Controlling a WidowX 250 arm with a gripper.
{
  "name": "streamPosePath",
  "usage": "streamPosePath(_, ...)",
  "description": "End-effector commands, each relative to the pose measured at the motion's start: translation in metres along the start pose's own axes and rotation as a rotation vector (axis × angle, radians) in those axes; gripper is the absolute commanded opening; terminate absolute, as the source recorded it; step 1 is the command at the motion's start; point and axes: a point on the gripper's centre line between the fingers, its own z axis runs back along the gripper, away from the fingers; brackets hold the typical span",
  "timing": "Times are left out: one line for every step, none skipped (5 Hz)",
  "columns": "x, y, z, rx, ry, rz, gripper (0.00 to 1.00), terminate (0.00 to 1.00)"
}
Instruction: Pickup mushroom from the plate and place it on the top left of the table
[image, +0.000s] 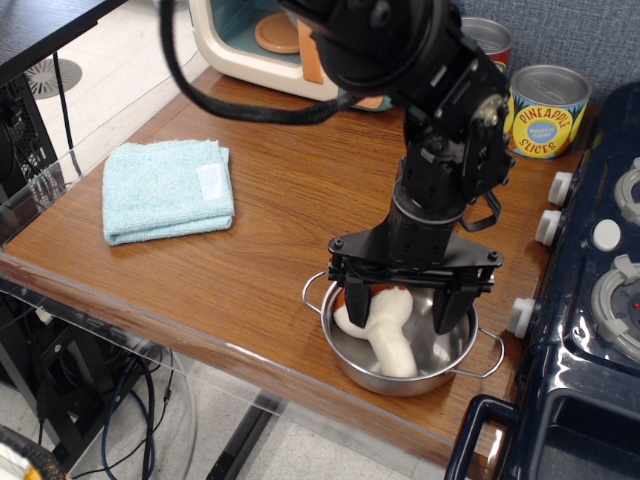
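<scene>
My gripper will next bring the plush mushroom out of the steel pot (436, 354) to the table's corner, so it will grab the mushroom by its cap (350, 312).
The plush mushroom (388, 335) lies in the small steel pot at the front of the brown table (270, 230). Its white stem points toward the front; its orange-brown cap is mostly hidden behind the gripper. My black gripper (402, 312) is open and lowered into the pot. The left finger stands at the mushroom's cap end, and the right finger (444, 312) stands over the pot's right side. The fingers straddle the mushroom without closing on it.
A folded light blue towel (167, 188) lies at the left of the table. A toy microwave (265, 40) and tin cans (546, 110) stand along the back. A dark blue toy stove (590, 320) fills the right side. A clear acrylic edge (40, 190) runs along the left.
</scene>
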Motion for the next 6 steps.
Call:
streamPosePath(0.004,-0.006,-0.016,0.036,0.01,-0.04,0.0,0.0)
streamPosePath(0.004,-0.01,-0.015,0.036,0.005,-0.058,0.0,0.0)
streamPosePath(0.005,-0.012,-0.015,0.036,-0.002,-0.073,0.0,0.0)
streamPosePath(0.006,-0.014,-0.009,0.036,-0.01,-0.097,0.0,0.0)
streamPosePath(0.01,-0.017,0.006,0.029,-0.042,-0.11,0.0,0.0)
streamPosePath(0.015,-0.019,0.028,0.022,-0.077,-0.113,0.0,0.0)
